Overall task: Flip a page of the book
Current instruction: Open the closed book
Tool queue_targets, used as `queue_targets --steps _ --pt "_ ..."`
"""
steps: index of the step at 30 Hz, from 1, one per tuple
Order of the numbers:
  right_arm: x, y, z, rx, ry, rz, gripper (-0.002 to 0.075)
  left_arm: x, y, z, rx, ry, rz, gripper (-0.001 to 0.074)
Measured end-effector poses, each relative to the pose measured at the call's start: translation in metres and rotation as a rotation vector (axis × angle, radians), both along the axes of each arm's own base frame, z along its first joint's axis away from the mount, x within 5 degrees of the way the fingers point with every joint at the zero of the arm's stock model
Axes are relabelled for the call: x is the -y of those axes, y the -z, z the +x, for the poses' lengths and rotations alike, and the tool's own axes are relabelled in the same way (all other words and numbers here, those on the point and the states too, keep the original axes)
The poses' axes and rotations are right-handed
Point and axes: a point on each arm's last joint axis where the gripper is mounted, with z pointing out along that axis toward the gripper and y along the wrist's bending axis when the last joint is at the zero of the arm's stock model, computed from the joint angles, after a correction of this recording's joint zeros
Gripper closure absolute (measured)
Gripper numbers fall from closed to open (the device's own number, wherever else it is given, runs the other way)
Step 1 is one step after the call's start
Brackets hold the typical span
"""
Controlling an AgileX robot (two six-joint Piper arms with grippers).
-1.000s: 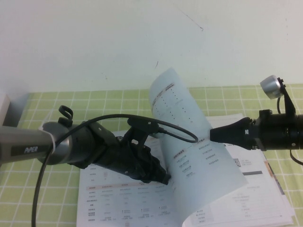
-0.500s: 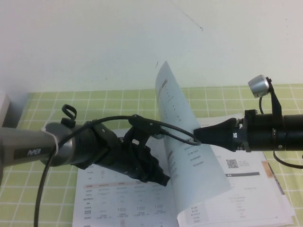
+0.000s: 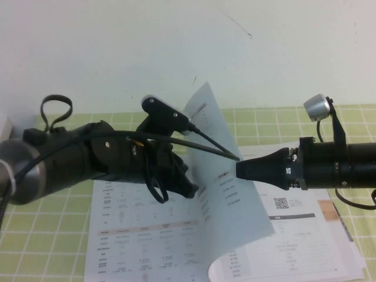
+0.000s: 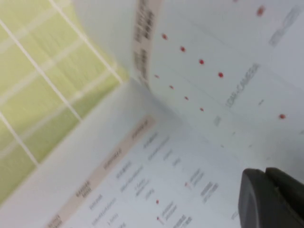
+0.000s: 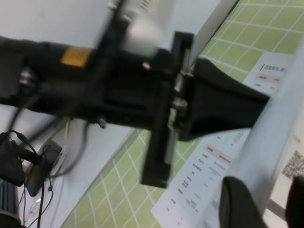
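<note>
My left gripper should move around the near end of the raised page to my right gripper's side next, because the page already stands up while the other sheets lie flat.
The book [image 3: 141, 235] lies open on the green checked cloth. Its page [image 3: 217, 135] stands nearly upright over the middle, with pink-headed tables on it. My right gripper [image 3: 238, 169] reaches in from the right with its tip against the page. In the right wrist view its fingers [image 5: 242, 204] stand apart, and the page [image 5: 266, 142] runs past the left one, not between them. My left gripper [image 3: 192, 191] hangs over the left half of the book, close to the standing page. In the left wrist view it [image 4: 266, 173] is shut and empty, just short of the page [image 4: 213, 71].
The green checked cloth [image 3: 35, 235] covers the table, and a white wall rises behind it. A pale object [image 3: 3, 126] sits at the far left edge. My left arm's cable [image 3: 211, 147] loops across toward the page. The left arm [image 5: 118, 90] fills the right wrist view.
My right gripper has moved left and taken the page from leaning right to nearly upright. My left arm has risen and rolled, and its gripper has drawn back from the book's near middle.
</note>
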Motion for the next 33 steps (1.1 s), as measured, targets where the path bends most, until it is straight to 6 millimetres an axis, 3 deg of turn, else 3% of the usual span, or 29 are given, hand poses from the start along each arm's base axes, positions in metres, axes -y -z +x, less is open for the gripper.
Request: queue_targets --steps 7,12,16,21,33 --pt "0.0 0.0 0.0 0.009 -0.004 -0.001 0.0503 -0.005 -0.061 -0.024 0.157 0.022 -0.077 0.0738" --pt "0.0 0.0 0.0 0.023 -0.007 -0.004 0.0504 0.026 -0.087 -0.063 0.225 0.171 -0.127 0.0738" --pt "0.0 0.0 0.0 0.031 -0.009 -0.006 0.0506 0.065 -0.09 -0.099 0.264 0.363 -0.122 0.0738" --pt "0.0 -0.001 0.0 0.04 -0.014 -0.003 0.0507 0.102 -0.079 -0.128 0.307 0.547 -0.082 0.0738" --pt "0.0 -0.001 0.0 0.054 -0.018 -0.006 0.0508 0.14 -0.065 -0.151 0.366 0.731 -0.016 0.0738"
